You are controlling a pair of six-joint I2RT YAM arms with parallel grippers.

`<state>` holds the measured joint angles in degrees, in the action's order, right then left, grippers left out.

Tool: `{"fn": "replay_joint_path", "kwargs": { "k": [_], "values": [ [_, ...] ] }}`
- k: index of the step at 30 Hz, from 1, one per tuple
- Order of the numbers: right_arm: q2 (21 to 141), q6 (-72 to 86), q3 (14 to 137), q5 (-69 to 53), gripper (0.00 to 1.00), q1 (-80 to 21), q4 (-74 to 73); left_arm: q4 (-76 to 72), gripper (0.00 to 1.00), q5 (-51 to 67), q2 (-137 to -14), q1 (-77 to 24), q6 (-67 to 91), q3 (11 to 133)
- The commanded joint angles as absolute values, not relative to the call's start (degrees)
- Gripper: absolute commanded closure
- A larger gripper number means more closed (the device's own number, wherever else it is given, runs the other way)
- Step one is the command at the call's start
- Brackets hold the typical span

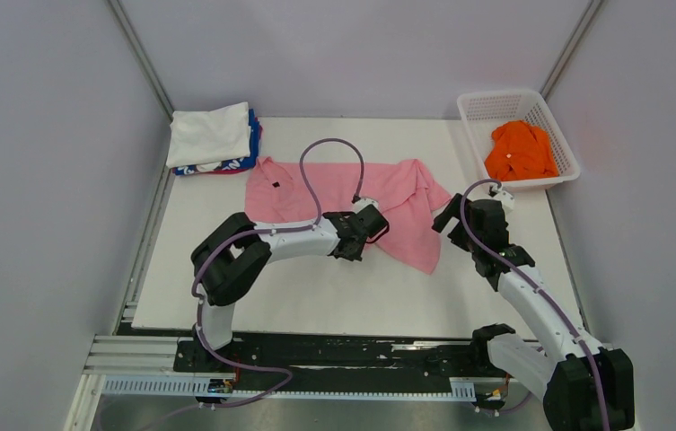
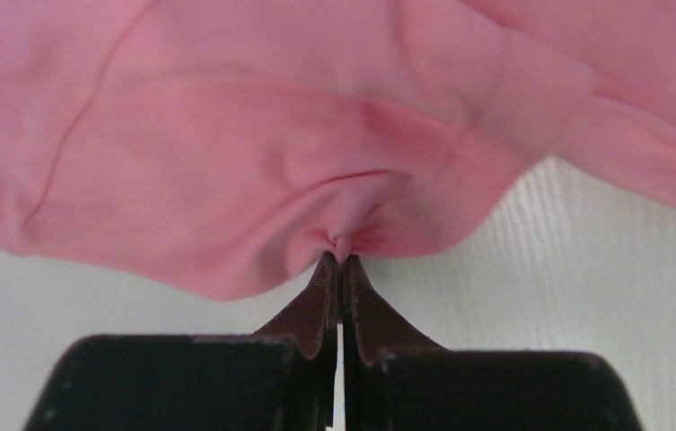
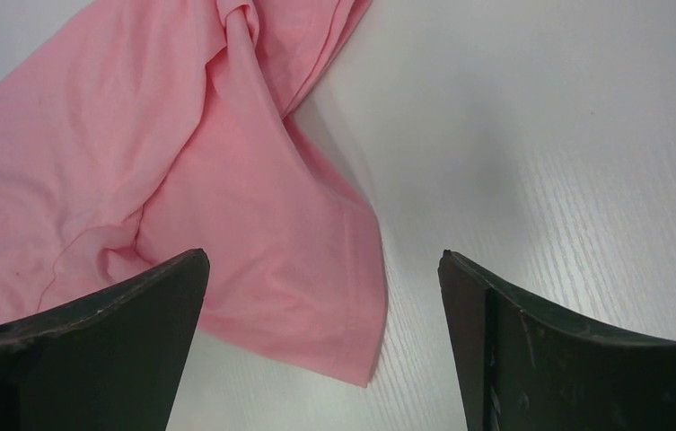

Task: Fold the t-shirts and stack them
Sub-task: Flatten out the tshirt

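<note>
I should next use my right gripper to grab the pink t-shirt's basket-side edge (image 1: 437, 240) (image 3: 374, 241), beyond its near corner. Then I can stretch and spread the t-shirt for folding.
The light pink t-shirt (image 1: 334, 190) lies crumpled across the middle of the table. My left gripper (image 1: 375, 230) is shut on its near edge; in the left wrist view the fingertips pinch a small pucker of pink cloth (image 2: 340, 247). My right gripper (image 1: 446, 215) is open and empty just right of the shirt's lower right corner (image 3: 365, 359), which lies between its spread fingers (image 3: 118, 305). A folded white shirt (image 1: 210, 133) lies on a folded blue and red one (image 1: 253, 153) at the back left. An orange shirt (image 1: 519, 151) lies in the basket.
The white mesh basket (image 1: 483, 108) stands at the back right corner. Grey walls close in the table on the left, back and right. The arm bases sit on a black rail (image 1: 352, 352) along the near edge.
</note>
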<state>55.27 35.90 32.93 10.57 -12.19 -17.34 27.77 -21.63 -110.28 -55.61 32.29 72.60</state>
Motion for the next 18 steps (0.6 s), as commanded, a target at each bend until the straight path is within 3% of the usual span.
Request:
{"fn": "replay_joint_path", "kwargs": {
  "k": [1,11,18],
  "values": [
    [54.71,35.59,32.61,12.85,0.0,-12.03,-17.44,34.41,1.0,-31.06,-109.03,-52.72,38.65,70.39],
    [58.35,33.87,33.75,12.41,0.0,-12.04,-17.91,48.02,1.0,-44.68,-87.11,-43.29,50.66,59.1],
    [64.96,32.65,36.53,9.68,0.0,-12.02,-17.58,47.96,1.0,-44.21,-76.9,-34.09,51.3,54.34]
  ]
}}
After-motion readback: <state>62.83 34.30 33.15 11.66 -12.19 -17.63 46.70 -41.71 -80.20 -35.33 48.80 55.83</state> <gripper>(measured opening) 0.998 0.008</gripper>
